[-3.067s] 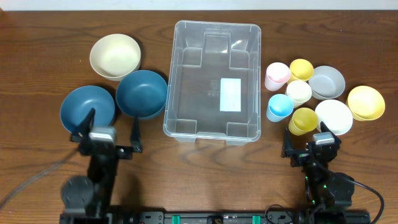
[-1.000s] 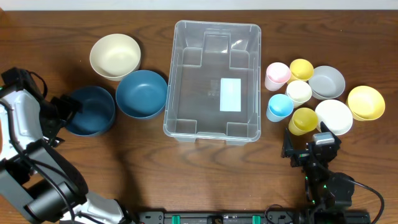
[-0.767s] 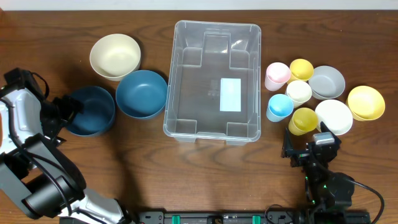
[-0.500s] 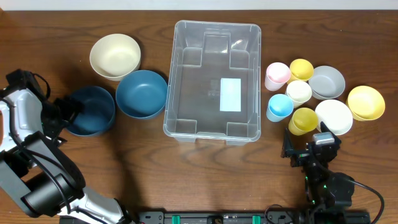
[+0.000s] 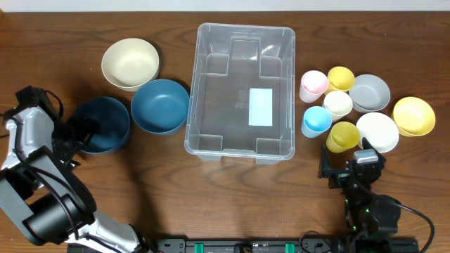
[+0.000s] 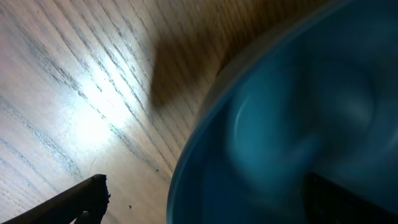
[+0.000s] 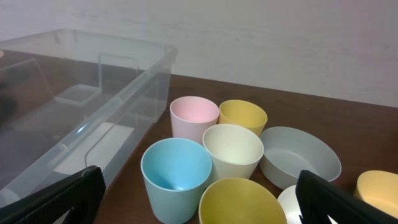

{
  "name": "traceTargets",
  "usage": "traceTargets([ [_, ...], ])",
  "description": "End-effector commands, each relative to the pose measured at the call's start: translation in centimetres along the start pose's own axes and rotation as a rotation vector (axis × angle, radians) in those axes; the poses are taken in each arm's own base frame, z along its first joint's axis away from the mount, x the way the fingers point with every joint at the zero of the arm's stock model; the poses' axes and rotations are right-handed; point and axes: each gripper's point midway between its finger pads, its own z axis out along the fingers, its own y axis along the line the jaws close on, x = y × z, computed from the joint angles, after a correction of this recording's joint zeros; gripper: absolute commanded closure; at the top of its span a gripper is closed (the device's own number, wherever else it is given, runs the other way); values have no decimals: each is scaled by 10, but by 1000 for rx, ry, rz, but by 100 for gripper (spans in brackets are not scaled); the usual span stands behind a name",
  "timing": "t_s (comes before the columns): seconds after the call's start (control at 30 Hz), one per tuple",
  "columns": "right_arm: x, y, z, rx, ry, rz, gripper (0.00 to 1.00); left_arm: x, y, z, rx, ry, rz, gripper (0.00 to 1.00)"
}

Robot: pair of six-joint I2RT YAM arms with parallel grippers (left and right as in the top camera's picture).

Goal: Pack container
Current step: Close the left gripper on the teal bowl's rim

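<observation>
Next, the left gripper pinches the dark blue bowl's rim on the side away from the container (image 5: pixel 241 29), one finger inside, to set the bowl upright in there.
The container (image 5: pixel 241 29) is a large clear bin with a white label on its base, standing empty at the table's middle; its near wall shows in the right wrist view (image 7: pixel 93 87). My left gripper (image 5: pixel 83 132) is open at the left rim of a dark blue bowl (image 5: pixel 109 126). In the left wrist view (image 6: pixel 205 190) one finger is over the wood outside the bowl (image 6: pixel 292 124) and the other is inside it. My right gripper (image 5: pixel 346 156) is open and empty just in front of the cups, as the right wrist view (image 7: pixel 199 202) shows.
A second blue bowl (image 5: pixel 160 106) and a cream bowl (image 5: pixel 130 63) sit left of the container. To its right stand pink (image 5: pixel 313 86), yellow (image 5: pixel 341 77), cream (image 5: pixel 337 103), light blue (image 5: pixel 316 121) and yellow (image 5: pixel 342 136) cups, plus grey (image 5: pixel 370 93), white (image 5: pixel 377 131) and yellow (image 5: pixel 413 116) bowls.
My left arm has swung out to the table's left side and its gripper has closed in on the dark blue bowl's rim. The right arm has not moved.
</observation>
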Motion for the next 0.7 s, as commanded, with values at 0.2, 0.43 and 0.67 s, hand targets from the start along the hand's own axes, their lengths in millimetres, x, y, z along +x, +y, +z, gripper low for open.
traceTargets([
  [0.2, 0, 2, 0, -8, 1, -6, 1, -6, 14, 3, -60, -22, 4, 0],
  [0.43, 0, 2, 0, -8, 1, -6, 1, -6, 14, 3, -61, -22, 4, 6],
  [0.67, 0, 2, 0, -8, 1, -6, 1, -8, 19, 3, -88, -35, 4, 6],
])
